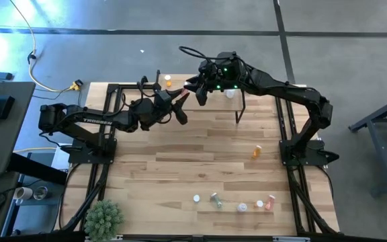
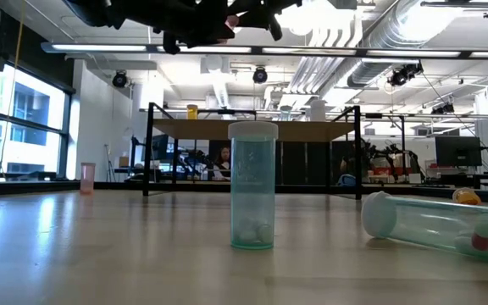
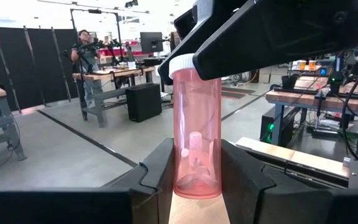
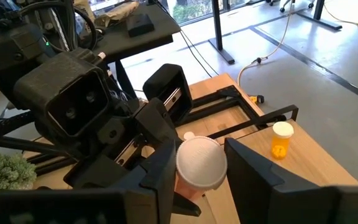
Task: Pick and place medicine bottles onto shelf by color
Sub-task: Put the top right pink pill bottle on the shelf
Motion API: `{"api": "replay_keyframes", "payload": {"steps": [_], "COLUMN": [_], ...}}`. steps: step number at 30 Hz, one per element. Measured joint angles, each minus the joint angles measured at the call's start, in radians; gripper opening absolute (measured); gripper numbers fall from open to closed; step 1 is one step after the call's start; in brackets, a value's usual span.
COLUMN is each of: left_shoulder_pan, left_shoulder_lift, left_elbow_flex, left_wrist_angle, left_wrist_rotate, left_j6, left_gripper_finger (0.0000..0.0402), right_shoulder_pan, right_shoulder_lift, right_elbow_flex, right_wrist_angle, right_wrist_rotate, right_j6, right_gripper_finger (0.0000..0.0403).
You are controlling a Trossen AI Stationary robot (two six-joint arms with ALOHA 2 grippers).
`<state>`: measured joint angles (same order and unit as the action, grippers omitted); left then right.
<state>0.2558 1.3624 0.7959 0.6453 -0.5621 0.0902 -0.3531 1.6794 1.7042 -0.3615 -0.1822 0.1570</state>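
Note:
I need to open my left gripper now, because in the left wrist view the fingers of my right gripper are around the white cap of the pink bottle.
A pink bottle with a white cap stands upright in the air above the table's far middle, held at both ends. My left gripper reaches in level from the left and is shut on it. My right gripper comes from the right, a little higher, and is shut on its cap. Behind them is the shelf, a raised wooden board on black legs. An orange bottle and a white one stand on it. My left gripper pinches the bottle's lower body between its two fingers, which point level from the table's left. The bottle stands upright and clear of the table. My right gripper has the white cap between its two fingers, slanting down from the right.
An orange bottle lies on the table right of centre. Near the front edge are two green bottles, a white and a pink one. A green plant sits at the front left corner.

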Motion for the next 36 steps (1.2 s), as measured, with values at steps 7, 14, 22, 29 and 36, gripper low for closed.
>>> {"api": "replay_keyframes", "payload": {"steps": [7,14,22,29,36], "left_shoulder_pan": [0.0,0.0,0.0,0.0,0.0], "left_shoulder_lift": [0.0,0.0,-0.004,-0.028,-0.094], "left_elbow_flex": [0.001,0.001,0.001,0.001,0.001], "left_wrist_angle": [-0.021,-0.044,-0.054,-0.11,-0.229], "left_wrist_rotate": [0.0,0.004,-0.004,-0.007,-0.01], "left_j6": [-0.008,-0.007,-0.007,-0.007,-0.008], "left_gripper_finger": [0.0102,0.0148,0.0201,0.0204,0.0204], "right_shoulder_pan": [0.0,0.0,-0.008,-0.063,-0.112], "right_shoulder_lift": [0.002,0.002,0.002,0.002,0.005], "right_elbow_flex": [0.0,0.0,0.0,0.0,0.0], "right_wrist_angle": [-0.004,-0.007,-0.025,-0.038,-0.033], "right_wrist_rotate": [0.001,0.001,0.062,0.074,0.137], "right_j6": [0.0,0.0,-0.028,-0.042,-0.117], "right_gripper_finger": [0.0113,0.0112,0.0112,0.0112,0.0112]}}
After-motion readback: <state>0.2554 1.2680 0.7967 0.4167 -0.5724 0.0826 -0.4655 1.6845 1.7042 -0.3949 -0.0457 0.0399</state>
